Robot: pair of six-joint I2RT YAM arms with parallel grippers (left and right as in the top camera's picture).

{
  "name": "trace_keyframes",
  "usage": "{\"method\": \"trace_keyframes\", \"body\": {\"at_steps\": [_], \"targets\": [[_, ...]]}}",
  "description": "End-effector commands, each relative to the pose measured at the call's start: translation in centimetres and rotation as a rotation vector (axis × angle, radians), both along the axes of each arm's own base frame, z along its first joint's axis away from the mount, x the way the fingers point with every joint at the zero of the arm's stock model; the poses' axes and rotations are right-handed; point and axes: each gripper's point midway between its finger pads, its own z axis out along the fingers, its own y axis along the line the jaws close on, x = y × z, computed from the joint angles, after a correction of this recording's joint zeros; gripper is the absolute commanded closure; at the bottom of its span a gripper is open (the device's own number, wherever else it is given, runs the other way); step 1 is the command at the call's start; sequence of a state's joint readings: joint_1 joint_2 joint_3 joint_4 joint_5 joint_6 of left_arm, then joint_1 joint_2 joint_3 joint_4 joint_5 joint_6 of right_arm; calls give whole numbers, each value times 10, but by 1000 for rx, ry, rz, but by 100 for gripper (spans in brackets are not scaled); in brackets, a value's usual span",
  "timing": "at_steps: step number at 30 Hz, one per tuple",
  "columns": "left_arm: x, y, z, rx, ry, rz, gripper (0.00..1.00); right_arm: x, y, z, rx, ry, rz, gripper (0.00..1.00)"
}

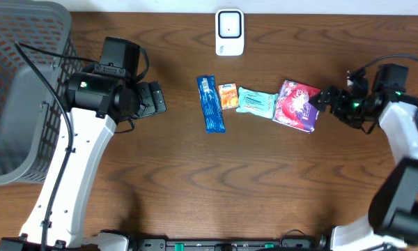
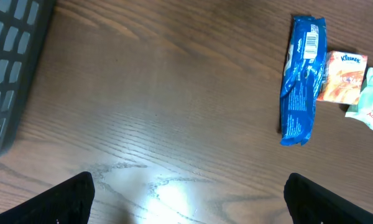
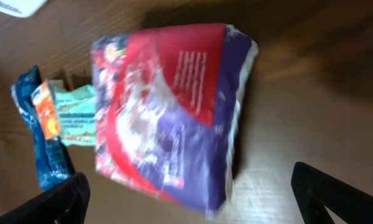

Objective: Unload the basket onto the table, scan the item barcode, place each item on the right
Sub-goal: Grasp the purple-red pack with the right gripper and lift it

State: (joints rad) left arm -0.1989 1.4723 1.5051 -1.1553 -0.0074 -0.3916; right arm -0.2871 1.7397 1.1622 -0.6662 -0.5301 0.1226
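Note:
My right gripper grabs the red-and-purple pack by its purple edge (image 1: 313,112), away from the wipes pack (image 1: 256,102), next, to flip it for barcode scanning.
Four items lie in a row mid-table: a blue packet (image 1: 210,103), a small orange tissue pack (image 1: 228,95), a mint-green wipes pack (image 1: 256,102) and a red-and-purple pack (image 1: 297,104). A white scanner (image 1: 229,32) stands at the back edge. My left gripper (image 1: 153,99) is open over bare wood, left of the blue packet (image 2: 303,81), whose barcode faces up. My right gripper (image 1: 320,97) is open just right of the red-and-purple pack (image 3: 168,112), whose near corner reaches in between the fingers (image 3: 336,199); nothing is gripped.
A grey mesh basket (image 1: 21,90) fills the far left of the table, and its wall shows in the left wrist view (image 2: 9,68). Bare wood lies in front of the row of items.

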Motion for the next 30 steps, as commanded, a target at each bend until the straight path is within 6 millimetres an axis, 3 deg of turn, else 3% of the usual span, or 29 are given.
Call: {"method": "trace_keyframes", "body": {"at_steps": [1, 3, 6, 7, 10, 14, 15, 18, 19, 24, 30], "targets": [[1, 5, 3, 20, -10, 6, 2, 9, 10, -11, 80, -3, 29, 1], [1, 5, 3, 20, -10, 6, 2, 12, 8, -23, 84, 9, 25, 6], [1, 5, 3, 20, -10, 6, 2, 17, 7, -39, 101, 37, -2, 30], [1, 5, 3, 20, -10, 6, 2, 17, 7, -43, 105, 44, -7, 33], [1, 5, 3, 20, -10, 6, 2, 18, 7, -60, 114, 70, -10, 28], [1, 5, 3, 20, -10, 6, 2, 17, 12, -80, 150, 103, -4, 38], [1, 5, 3, 20, -10, 6, 2, 16, 12, -84, 152, 110, -4, 48], [1, 5, 3, 20, -10, 6, 2, 16, 11, -89, 152, 116, -7, 93], [1, 5, 3, 20, -10, 6, 2, 18, 9, -88, 147, 108, -8, 99], [1, 5, 3, 20, -10, 6, 2, 35, 1, -50, 121, 46, -24, 99], [1, 5, 3, 20, -10, 6, 2, 49, -42, 13, -200, 49, -128, 99]]}}
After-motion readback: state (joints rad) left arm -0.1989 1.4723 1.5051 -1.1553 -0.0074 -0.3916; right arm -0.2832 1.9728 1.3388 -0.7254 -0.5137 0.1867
